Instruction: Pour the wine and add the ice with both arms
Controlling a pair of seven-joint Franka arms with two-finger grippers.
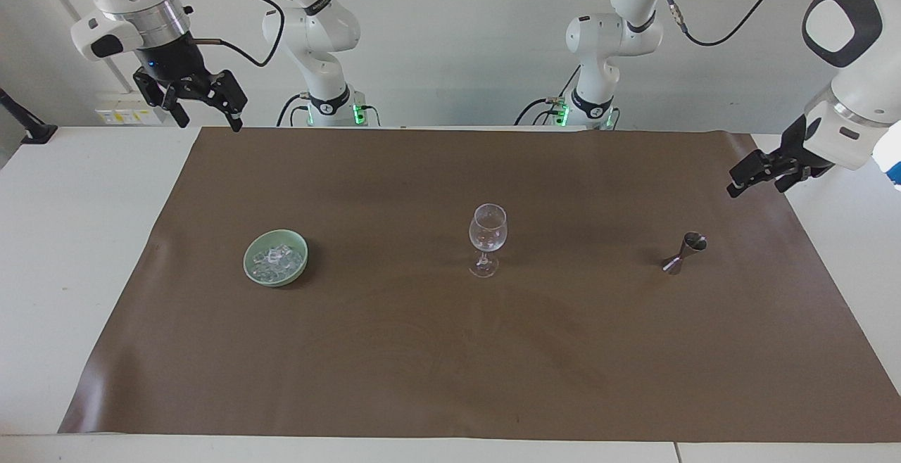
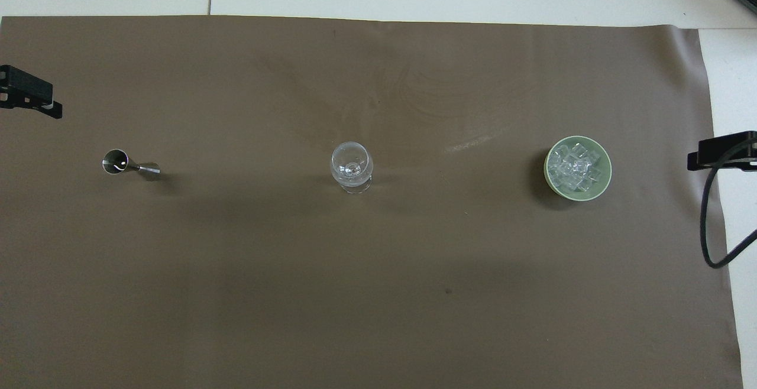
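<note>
The jigger's cups slope outward above and below its middle, so I will grab the jigger by its narrow middle [image 2: 135,167] with my left gripper next.
A clear stemmed glass [image 1: 487,238] stands upright at the middle of the brown mat; it also shows in the overhead view [image 2: 352,167]. The ice [image 1: 276,259] [image 2: 575,167], several small clear cubes, lies in a pale green bowl [image 1: 248,260] [image 2: 549,158] toward the right arm's end. A small steel jigger [image 1: 684,252] [image 2: 127,164] stands toward the left arm's end. My left gripper [image 1: 757,185] [image 2: 29,90] hangs open and empty over the mat's edge, beside and above the jigger. My right gripper [image 1: 208,122] [image 2: 718,155] waits open and empty, high over the mat's side edge at its end.
The brown mat [image 1: 450,364] covers most of the white table. A black cable [image 2: 707,223] hangs from the right arm over the mat's edge. Both arm bases stand at the robots' edge of the table.
</note>
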